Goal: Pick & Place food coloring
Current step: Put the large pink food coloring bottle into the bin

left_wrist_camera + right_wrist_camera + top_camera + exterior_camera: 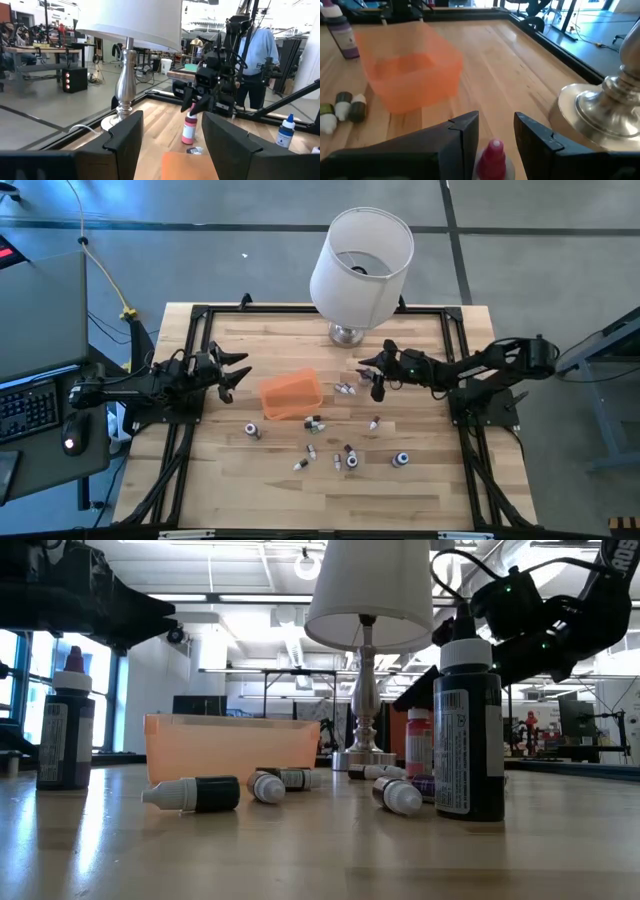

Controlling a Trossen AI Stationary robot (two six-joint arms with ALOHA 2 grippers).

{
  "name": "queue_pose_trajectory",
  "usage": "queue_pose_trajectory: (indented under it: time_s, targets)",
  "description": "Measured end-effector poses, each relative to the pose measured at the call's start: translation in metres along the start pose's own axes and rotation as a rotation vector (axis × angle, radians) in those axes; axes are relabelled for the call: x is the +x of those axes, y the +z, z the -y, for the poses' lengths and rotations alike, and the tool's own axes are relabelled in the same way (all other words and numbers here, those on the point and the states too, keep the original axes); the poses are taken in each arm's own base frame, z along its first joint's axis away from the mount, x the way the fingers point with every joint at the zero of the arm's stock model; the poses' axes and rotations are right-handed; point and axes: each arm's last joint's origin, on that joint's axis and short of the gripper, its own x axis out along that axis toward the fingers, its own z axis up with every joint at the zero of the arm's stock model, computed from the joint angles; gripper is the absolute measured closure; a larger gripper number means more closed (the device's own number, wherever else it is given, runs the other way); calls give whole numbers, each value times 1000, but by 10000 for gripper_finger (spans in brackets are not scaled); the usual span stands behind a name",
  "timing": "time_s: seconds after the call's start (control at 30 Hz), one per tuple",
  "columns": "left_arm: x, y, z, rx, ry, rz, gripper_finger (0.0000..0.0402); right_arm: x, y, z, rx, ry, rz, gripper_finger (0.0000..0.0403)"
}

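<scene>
I should close my right gripper on the red cap (494, 150) now. The cap is between both fingers and level with them in the right wrist view.
Several tiny food coloring bottles are scattered on the wooden table near the orange tray (291, 393). Some lie on their sides (313, 423), others stand upright (401, 460). One upright bottle with a pink body and red cap (189, 130) stands between the tray and the lamp. My right gripper (372, 375) is open just above it, with a finger on either side of the red cap (494, 150) and a gap on both sides. My left gripper (232, 375) is open and hovers left of the tray, holding nothing.
A big white-shaded lamp (360, 260) with a silver base (600, 110) stands at the table's far edge, close behind my right gripper. A pair of lying bottles (345, 390) sits beside the red one. A black frame (200, 320) edges the table. A person (257, 50) stands beyond it.
</scene>
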Motion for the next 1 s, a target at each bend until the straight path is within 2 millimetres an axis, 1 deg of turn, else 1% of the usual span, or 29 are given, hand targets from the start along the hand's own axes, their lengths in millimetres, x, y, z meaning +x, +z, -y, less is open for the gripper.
queue_pose_trajectory:
  time_s: [0.13,0.3,0.4,0.57,0.77,0.87,1.0]
  targets:
    - [0,0,0,0,0,0,200,0,-2,0,3,-6,-32,286]
    - [0,0,0,-1,0,1,200,0,-2,0,3,-6,-29,291]
    - [0,0,0,0,1,1,200,0,-2,0,3,-6,-31,314]
    - [0,0,0,-1,1,1,200,0,-2,1,-1,-29,-21,372]
    - [0,0,0,-1,2,2,200,0,2,2,2,-51,20,375]
    - [0,0,0,-1,2,2,200,3,12,2,9,-46,80,375]
    - [0,1,0,-3,2,9,200,12,35,0,27,-38,156,375]
